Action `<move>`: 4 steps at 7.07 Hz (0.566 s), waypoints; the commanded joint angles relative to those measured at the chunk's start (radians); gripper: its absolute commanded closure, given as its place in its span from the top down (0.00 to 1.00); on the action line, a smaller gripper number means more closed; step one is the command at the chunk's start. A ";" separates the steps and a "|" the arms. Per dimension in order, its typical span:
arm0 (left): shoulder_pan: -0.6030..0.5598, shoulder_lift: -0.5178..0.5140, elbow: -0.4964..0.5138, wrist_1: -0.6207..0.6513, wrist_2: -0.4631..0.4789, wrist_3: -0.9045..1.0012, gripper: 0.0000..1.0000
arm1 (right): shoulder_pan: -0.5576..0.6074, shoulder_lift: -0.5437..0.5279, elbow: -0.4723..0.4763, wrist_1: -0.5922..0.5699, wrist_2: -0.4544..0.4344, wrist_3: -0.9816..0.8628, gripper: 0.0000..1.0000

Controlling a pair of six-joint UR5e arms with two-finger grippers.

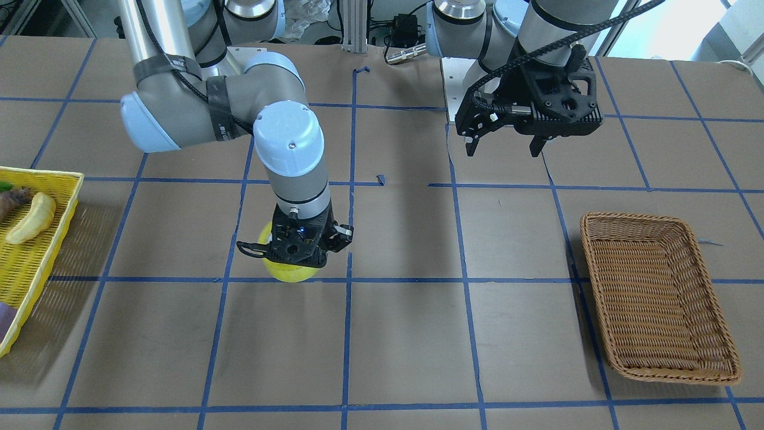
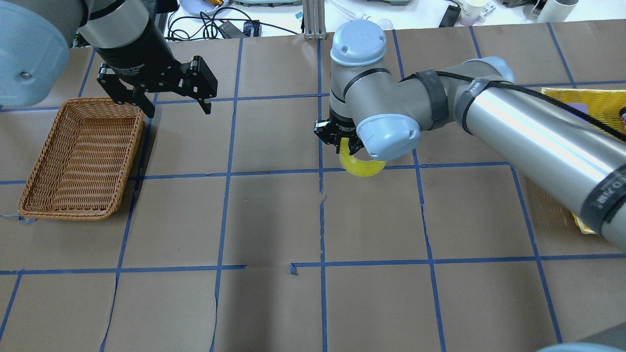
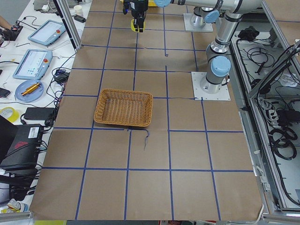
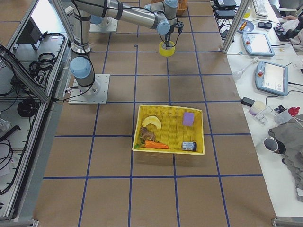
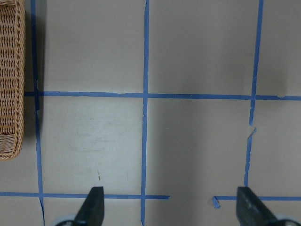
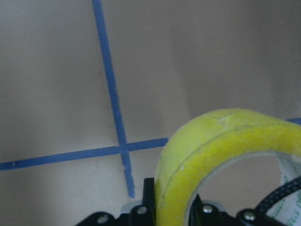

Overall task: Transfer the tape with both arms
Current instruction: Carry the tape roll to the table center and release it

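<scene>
My right gripper keeps holding the yellow tape for now, as its ring (image 1: 292,273) hangs above the table beside the blue crossing (image 1: 348,279). I should move the tape about 6 cm across, toward that crossing, and lower it about 5 cm first, then let go.
The bright yellow tape (image 2: 363,167) is a ring with a whitish core, held in my right gripper (image 2: 345,144), which is shut on its wall. It hangs low over the brown table near a crossing of blue lines, and I cannot tell whether it touches. It shows under the gripper in the front view (image 1: 290,273) and takes up the lower right part of the right wrist view (image 6: 216,141). My left gripper (image 2: 177,110) is open and empty, raised above the table beside the wicker basket; its fingertips (image 5: 92,207) frame bare table. The two grippers are far apart.
An empty brown wicker basket (image 2: 68,214) lies on my left side, on the right in the front view (image 1: 632,218). A yellow basket (image 4: 166,152) with a pale banana-shaped item (image 1: 33,218) and other items lies on my right side. Blue tape lines grid the table.
</scene>
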 commanded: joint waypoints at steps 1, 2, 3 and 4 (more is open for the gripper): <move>0.000 0.000 0.000 0.000 0.000 0.000 1.00 | 0.074 0.123 -0.052 -0.095 0.017 0.093 0.00; 0.000 0.000 0.000 0.000 0.000 0.000 1.00 | 0.088 0.168 -0.092 -0.096 0.017 0.108 0.00; 0.000 0.000 0.000 0.000 0.000 0.000 1.00 | 0.099 0.188 -0.097 -0.096 0.017 0.113 0.00; 0.000 0.000 0.000 0.000 0.000 0.000 1.00 | 0.099 0.194 -0.095 -0.096 0.017 0.111 0.06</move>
